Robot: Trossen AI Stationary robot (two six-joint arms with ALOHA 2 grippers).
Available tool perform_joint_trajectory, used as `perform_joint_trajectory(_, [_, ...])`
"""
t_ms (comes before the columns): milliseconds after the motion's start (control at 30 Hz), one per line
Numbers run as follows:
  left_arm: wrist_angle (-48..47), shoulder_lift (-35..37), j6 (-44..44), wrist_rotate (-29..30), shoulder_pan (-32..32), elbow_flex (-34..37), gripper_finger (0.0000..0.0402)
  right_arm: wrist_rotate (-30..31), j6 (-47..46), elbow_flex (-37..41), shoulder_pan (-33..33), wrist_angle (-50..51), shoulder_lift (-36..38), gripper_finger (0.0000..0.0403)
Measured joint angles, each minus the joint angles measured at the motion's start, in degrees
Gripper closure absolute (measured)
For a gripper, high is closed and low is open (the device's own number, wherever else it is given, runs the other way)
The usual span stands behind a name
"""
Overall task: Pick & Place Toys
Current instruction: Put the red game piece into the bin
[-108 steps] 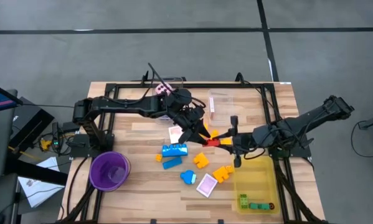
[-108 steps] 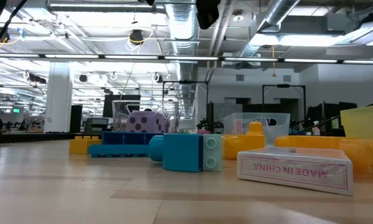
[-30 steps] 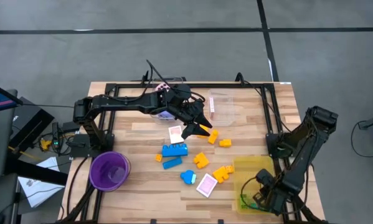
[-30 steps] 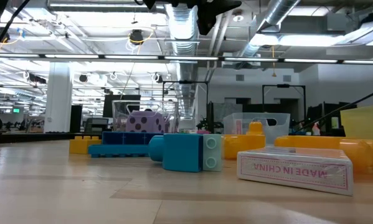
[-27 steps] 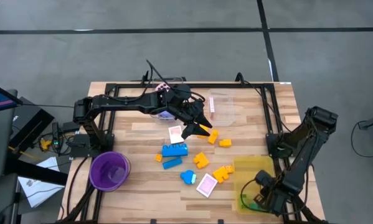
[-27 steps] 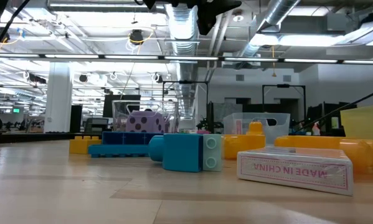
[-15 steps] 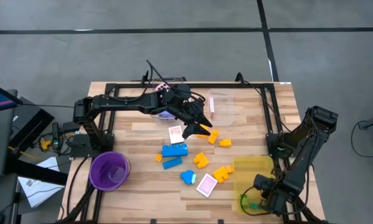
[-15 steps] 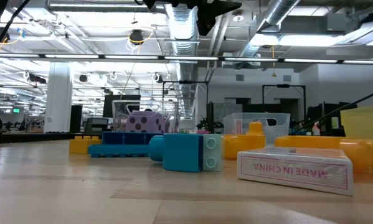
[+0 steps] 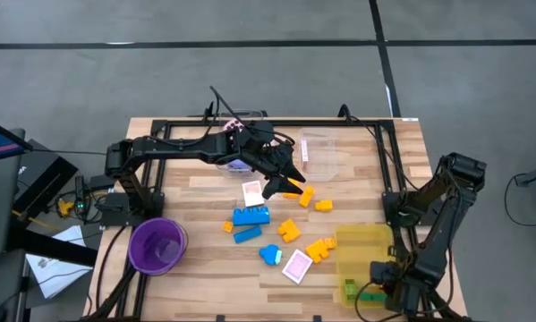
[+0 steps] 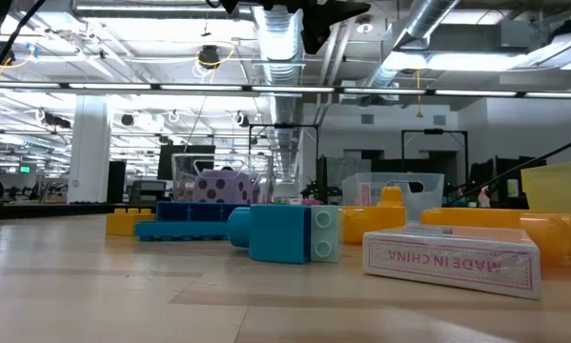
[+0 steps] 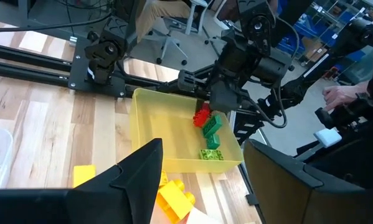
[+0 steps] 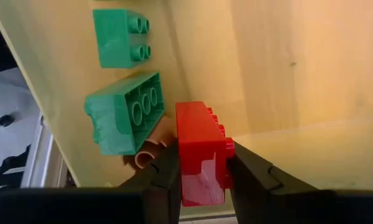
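Observation:
The red block [image 12: 202, 149] is low over the bottom of the tray beside the green blocks in the right wrist view, so it is time to open my right gripper next.
Blue [image 9: 250, 216], orange [image 9: 289, 230] and yellow [image 9: 319, 249] blocks and pink-white cards [image 9: 298, 266] lie loose on the table's middle. My left gripper [image 9: 286, 184] hangs open above them, with nothing between its fingers [image 11: 136, 180]. My right gripper [image 9: 386, 284] points down into the near end of the yellow tray [image 9: 366, 243] and is shut on a red block [image 12: 202, 149]. Two green blocks [image 12: 127, 121] lie on the tray floor beside it, seen too in the left wrist view [image 11: 211, 127]. My right gripper pinches the red block between its two fingers, on two opposite faces [image 12: 205, 165], coming from above and pointing down. The block's studs [image 12: 220, 124] are turned sideways. Whether the block touches the tray floor, I cannot tell.
A purple cup [image 9: 157, 245] stands at the near left. A clear box [image 9: 318, 152] sits at the far middle, and another with a purple dotted die [image 10: 218, 186] behind the left arm. Black frame rails [image 9: 388, 170] run along the table's edges.
My right gripper has moved from over the tray down into its near end and stays shut. My left arm has kept still.

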State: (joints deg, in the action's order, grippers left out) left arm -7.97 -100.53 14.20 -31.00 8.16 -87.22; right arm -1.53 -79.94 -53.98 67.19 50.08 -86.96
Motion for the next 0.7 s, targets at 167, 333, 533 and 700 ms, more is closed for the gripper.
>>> perform_joint_trajectory(167, [0.02, 0.0, -0.09, 0.0, 0.0, 0.0, 0.018, 0.07, 1.07, 0.0, 0.32, 0.6, 0.0, 0.031])
perform_joint_trajectory(333, [0.03, 0.0, -0.14, 0.0, 0.0, 0.0, 0.018, 0.1, 2.27, 0.0, 0.3, 0.74, 0.0, 0.031])
perform_joint_trajectory(533, [0.02, 0.0, -0.17, -0.02, 0.0, 0.0, 0.018, 0.07, 3.92, 0.0, 0.3, 0.83, 0.0, 0.0298])
perform_joint_trajectory(700, [0.04, 0.0, -0.18, -0.02, 0.0, 0.0, 0.018, 0.07, 3.94, 0.0, 0.3, 0.83, 0.0, 0.0272])
